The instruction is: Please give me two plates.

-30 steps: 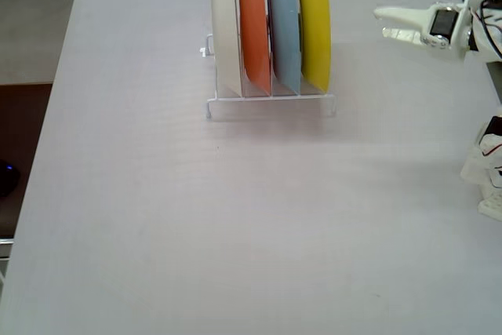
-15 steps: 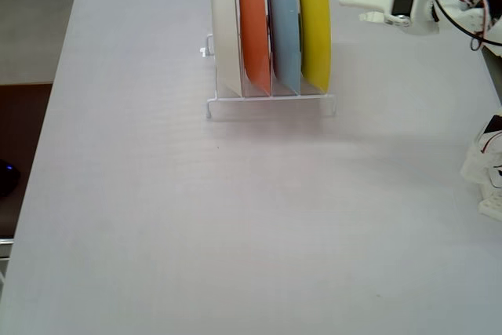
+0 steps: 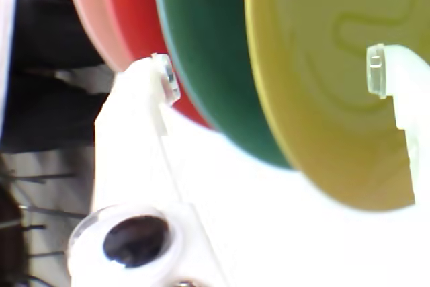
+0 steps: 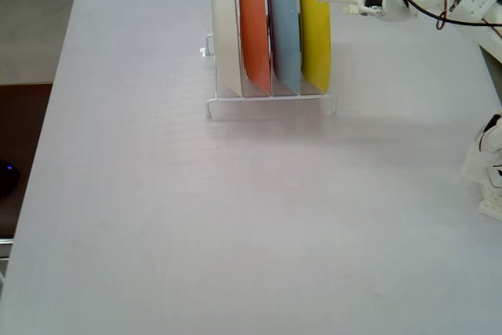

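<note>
The robot's gripper needs to pinch the yellow plate across its thin rim (image 3: 254, 72) next, since the plate's broad side spreads past the gripper's open fingers.
Four plates stand on edge in a white wire rack (image 4: 271, 100). From left to right in the fixed view they are cream-white (image 4: 226, 33), orange (image 4: 254, 33), light blue (image 4: 284, 33) and bright yellow (image 4: 314, 29). My gripper (image 4: 333, 1) is at the upper right edge of the yellow plate, open and empty. In the wrist view the gripper (image 3: 269, 75) has its jaws wide apart. One fingertip (image 3: 166, 78) is in front of the orange plate's rim, the other (image 3: 376, 68) in front of the yellow plate (image 3: 322, 85). The light blue plate (image 3: 208, 52) looks dark green there.
The rack stands at the far middle of a white table (image 4: 196, 217). Another white robot part (image 4: 490, 170) is at the table's right edge. Dark floor shows beyond the table's left edge (image 4: 23, 115).
</note>
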